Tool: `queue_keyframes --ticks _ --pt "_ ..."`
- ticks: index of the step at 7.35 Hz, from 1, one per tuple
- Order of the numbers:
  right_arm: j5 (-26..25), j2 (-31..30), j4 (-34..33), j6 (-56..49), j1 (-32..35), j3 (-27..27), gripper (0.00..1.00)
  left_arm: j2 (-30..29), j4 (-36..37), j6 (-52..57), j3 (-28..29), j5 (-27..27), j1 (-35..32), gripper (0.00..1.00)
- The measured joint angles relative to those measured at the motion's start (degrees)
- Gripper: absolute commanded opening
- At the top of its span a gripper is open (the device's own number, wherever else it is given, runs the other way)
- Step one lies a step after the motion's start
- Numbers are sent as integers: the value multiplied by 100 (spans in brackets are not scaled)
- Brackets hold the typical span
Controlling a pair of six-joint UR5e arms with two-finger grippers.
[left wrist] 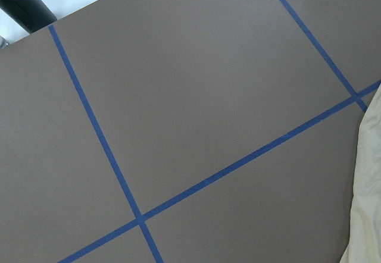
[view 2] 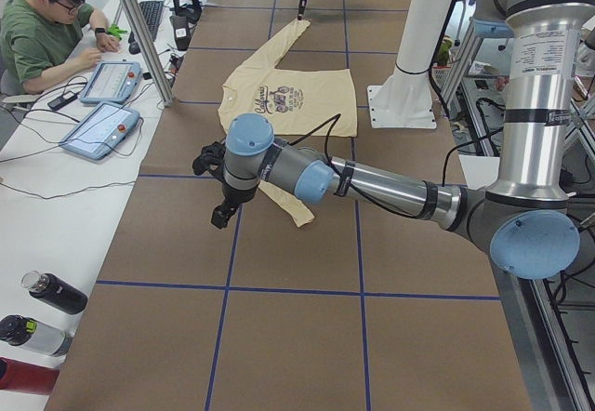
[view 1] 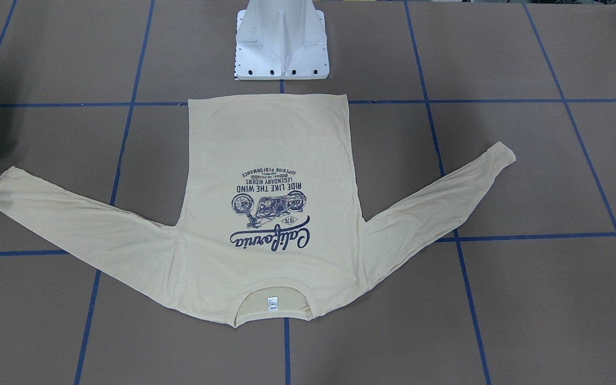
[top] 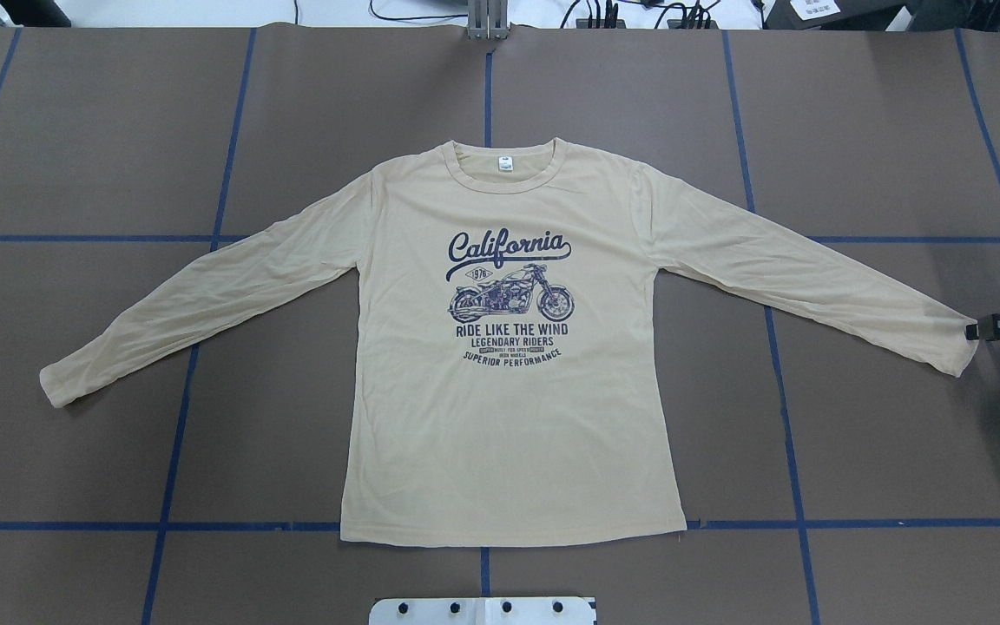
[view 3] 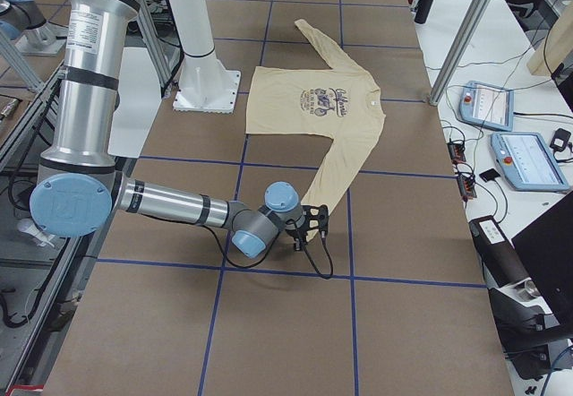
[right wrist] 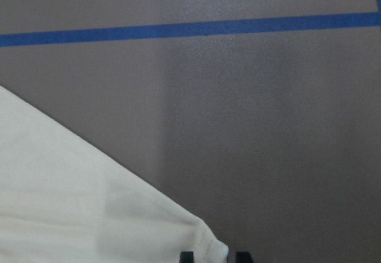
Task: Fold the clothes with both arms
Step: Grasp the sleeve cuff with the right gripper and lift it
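My right gripper should next grip the sleeve's cuff by its corner, where the cuff's cloth edge bunches up. It should grip there because the sleeve (view 1: 94, 232) lies flat on the tabletop.
The cream-yellow long-sleeved T-shirt (top: 509, 373) lies flat and print-up on the brown table, both sleeves spread out; it also shows in the front view (view 1: 270, 214). My right gripper (top: 974, 331) is low at the end of one sleeve. In the right wrist view its two fingertips (right wrist: 214, 256) stand a little apart on either side of the cuff corner (right wrist: 208, 245), so it is open. My left gripper (view 2: 217, 216) hovers over bare table, apart from the other cuff (view 2: 302, 214); I cannot tell whether it is open or shut. The left wrist view shows only a cloth edge (left wrist: 369, 191).
The white pedestal base (view 1: 281, 48) stands just behind the shirt's hem. Blue tape lines (top: 179, 382) grid the table. An operator (view 2: 51, 30) with tablets (view 2: 98, 127) sits along the far side; bottles (view 2: 54, 292) lie off the table's edge.
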Motion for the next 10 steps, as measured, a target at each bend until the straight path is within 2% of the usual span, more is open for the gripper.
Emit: queue_keyframes --ticks 1,2,5,7,9,10 --pt "-1 -2 -6 0 -3 -1 8 0 0 0 -3 0 0 100" --pt "-2 -6 -12 0 -6 -4 0 0 0 0 -6 0 0 100" --pt "16 10 -18 404 -9 35 0 0 -1 0 -8 0 0 100" --pt "117 78 -80 630 0 291 0 0 -1 0 -1 0 0 100" --pt "174 123 -663 701 42 1114 0 0 5 0 5 0 0 100" --pt "155 275 -1346 825 61 1681 0 -1 5 0 16 -2 0 100"
